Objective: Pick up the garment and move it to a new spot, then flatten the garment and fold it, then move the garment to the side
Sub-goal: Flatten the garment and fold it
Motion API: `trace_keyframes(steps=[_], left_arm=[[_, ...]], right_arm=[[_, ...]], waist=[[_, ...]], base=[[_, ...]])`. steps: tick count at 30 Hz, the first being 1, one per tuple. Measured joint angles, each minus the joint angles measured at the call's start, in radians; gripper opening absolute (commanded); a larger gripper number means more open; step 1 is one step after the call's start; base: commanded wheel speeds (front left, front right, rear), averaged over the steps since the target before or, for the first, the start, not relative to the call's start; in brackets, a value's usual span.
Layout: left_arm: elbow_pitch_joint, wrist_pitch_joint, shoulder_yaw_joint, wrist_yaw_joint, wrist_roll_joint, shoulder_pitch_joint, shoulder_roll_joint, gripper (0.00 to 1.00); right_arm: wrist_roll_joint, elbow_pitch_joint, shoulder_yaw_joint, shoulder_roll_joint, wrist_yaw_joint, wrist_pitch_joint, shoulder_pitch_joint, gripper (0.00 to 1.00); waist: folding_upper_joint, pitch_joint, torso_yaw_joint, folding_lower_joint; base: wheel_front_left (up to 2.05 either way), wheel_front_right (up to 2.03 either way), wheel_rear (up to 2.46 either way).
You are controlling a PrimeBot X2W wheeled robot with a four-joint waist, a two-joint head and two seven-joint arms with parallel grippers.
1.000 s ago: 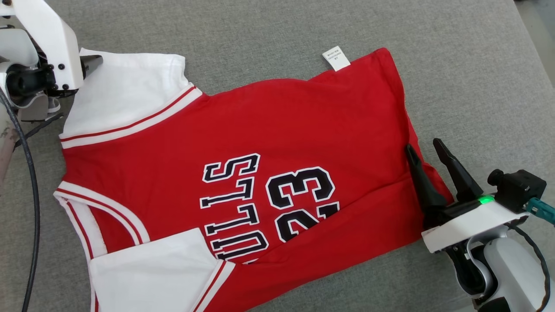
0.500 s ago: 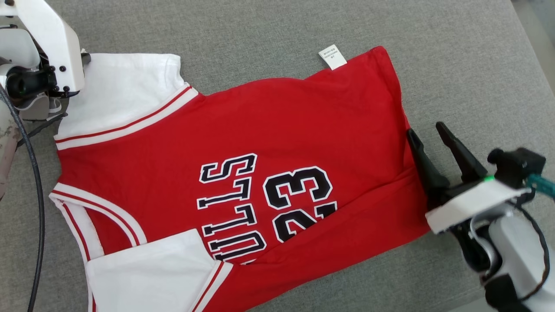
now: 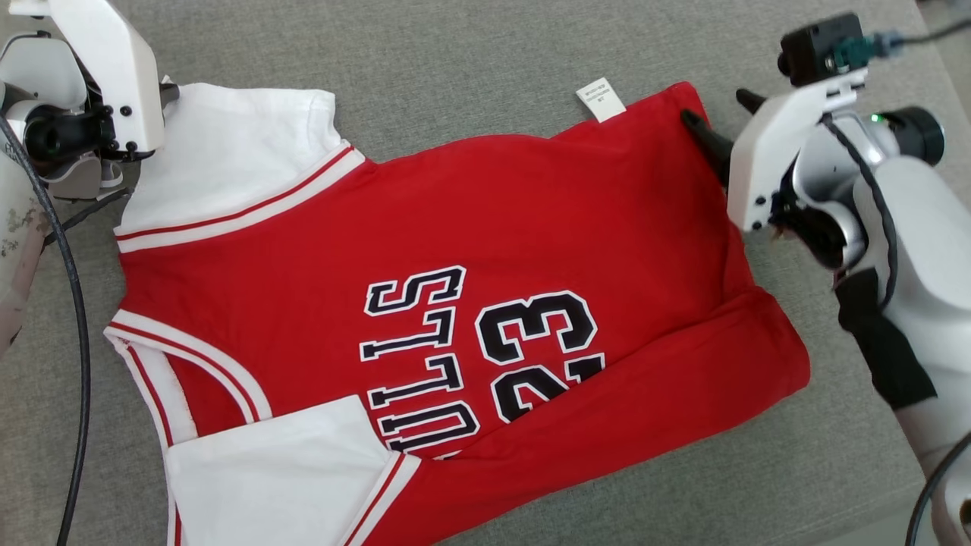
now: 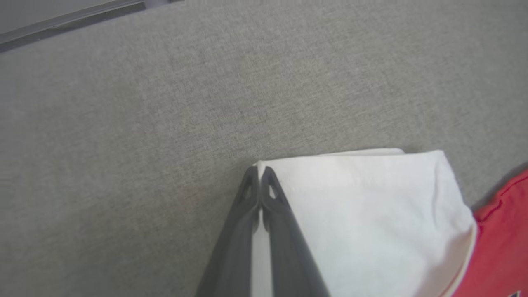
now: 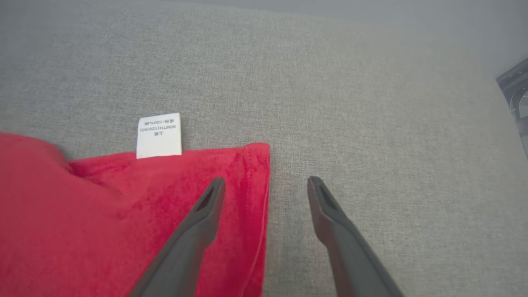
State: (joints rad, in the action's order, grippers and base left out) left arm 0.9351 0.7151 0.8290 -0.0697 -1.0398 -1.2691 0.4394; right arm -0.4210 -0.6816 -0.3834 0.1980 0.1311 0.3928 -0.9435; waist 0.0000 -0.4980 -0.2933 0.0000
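Next, the right gripper grabs the red hem corner (image 3: 689, 95) (image 5: 257, 152), where the jersey's edge lies between its open fingers.
The garment (image 3: 470, 227) is a red jersey with white sleeves and "23" in black, lying flat on a grey cloth surface (image 3: 455, 53). My left gripper (image 3: 168, 92) is at the far left corner. In the left wrist view it (image 4: 259, 171) is shut on the corner of the white sleeve (image 4: 363, 214), with white cloth showing between the fingers. My right gripper (image 3: 715, 106) is open at the far right corner of the red hem. In the right wrist view it (image 5: 266, 180) straddles the hem's edge, one finger over the red cloth (image 5: 123, 214), the other over bare grey. A white label (image 5: 159, 135) sticks out beside it.
A black cable (image 3: 72, 318) hangs down the left side. The grey surface ends at the right edge (image 3: 937, 53). A dark rail (image 4: 70, 20) runs along the far edge in the left wrist view. A metal part (image 5: 515, 86) shows at the right in the right wrist view.
My left gripper has closed on the white sleeve corner. My right arm has swung from the near right hem up to the far right corner, still open. The camera shifted slightly.
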Motion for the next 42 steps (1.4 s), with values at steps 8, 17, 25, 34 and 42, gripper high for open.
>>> trace_keyframes(steps=[8,17,25,34,42], left_arm=[[0.003,0.001,0.009,-0.010,0.002,-0.016,-0.009,0.00],[0.004,0.003,0.016,-0.023,0.002,-0.039,-0.015,0.00],[-0.018,-0.051,0.031,-0.042,0.029,-0.063,0.003,0.00],[-0.049,-0.233,0.026,-0.053,0.065,-0.115,0.023,0.00],[-0.164,-0.320,0.058,-0.060,0.046,-0.098,0.057,0.00]], right_arm=[[0.063,-0.140,0.012,-0.051,0.000,0.125,-0.125,1.00],[0.058,-0.233,-0.002,-0.066,0.000,0.133,-0.188,0.00],[0.000,-0.252,0.009,-0.050,0.000,0.010,-0.215,0.00],[-0.104,-0.266,0.044,-0.011,0.000,-0.177,-0.239,0.00],[-0.222,-0.254,0.001,0.046,0.000,-0.278,-0.202,0.00]], waist=[[0.0000,-0.014,0.025,0.0000],[0.0000,-0.031,0.048,0.0000],[0.0000,-0.040,0.055,0.0000],[0.0000,-0.037,0.079,0.0000],[0.0000,-0.014,0.115,0.0000]], base=[[0.00,0.00,0.00],[0.00,0.00,0.00],[0.00,0.00,0.00],[0.00,0.00,0.00],[0.00,0.00,0.00]])
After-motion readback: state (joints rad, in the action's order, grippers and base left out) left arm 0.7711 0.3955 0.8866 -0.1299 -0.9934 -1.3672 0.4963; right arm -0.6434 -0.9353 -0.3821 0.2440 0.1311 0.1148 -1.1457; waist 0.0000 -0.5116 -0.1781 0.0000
